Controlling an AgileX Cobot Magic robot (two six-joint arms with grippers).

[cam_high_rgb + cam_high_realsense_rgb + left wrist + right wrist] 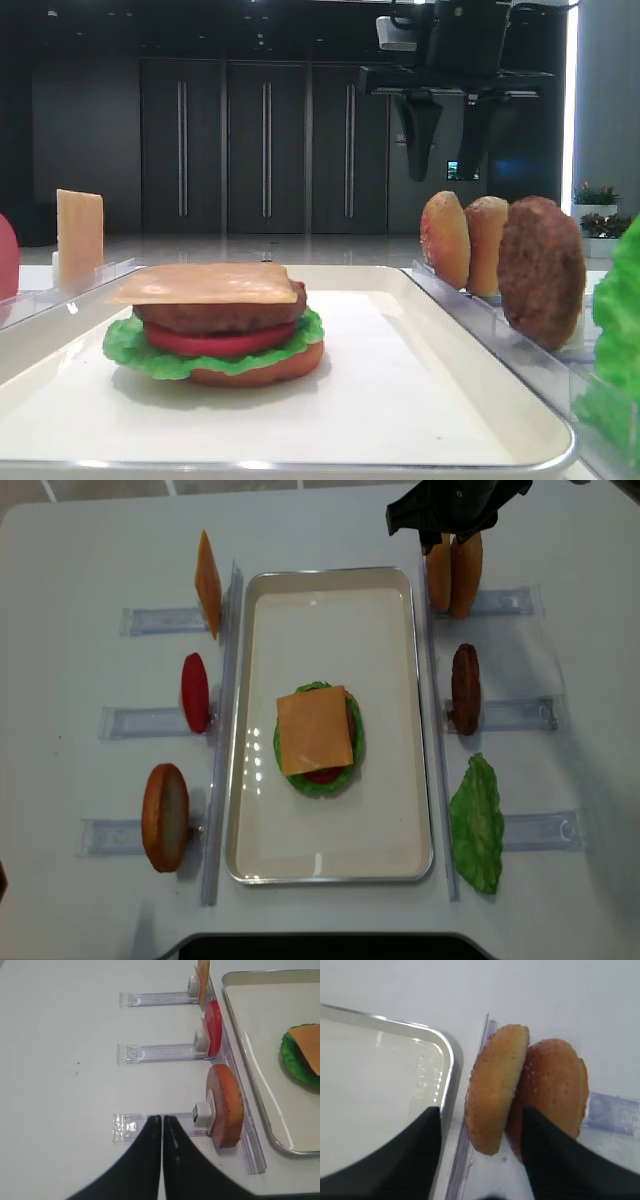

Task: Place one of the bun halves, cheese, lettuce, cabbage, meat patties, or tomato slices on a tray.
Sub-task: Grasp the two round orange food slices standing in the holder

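Note:
I need to pinch the golden bun half next with my right gripper, across its upright top edge [440,572], and another bun half stands close against its side.
Two bun halves [495,1095] [555,1085] stand on edge, side by side, in a clear rack just right of the tray [370,1085]. My right gripper [480,1110] is open above them [447,150], its fingers either side of the half nearer the tray, apart from it. On the cream tray [400,630] sits a stack: bun base [260,372], lettuce [130,350], tomato slice [215,340], meat patty [215,315] and cheese [315,730] on top. My left gripper [162,1119] is shut and empty over a rack, left of another bun half [227,1105].
Left of the tray, clear racks hold an upright cheese slice [207,583], a tomato slice [195,692] and a bun half [165,817]. On the right side stand a meat patty [465,688] and a lettuce leaf [477,825]. The table is white.

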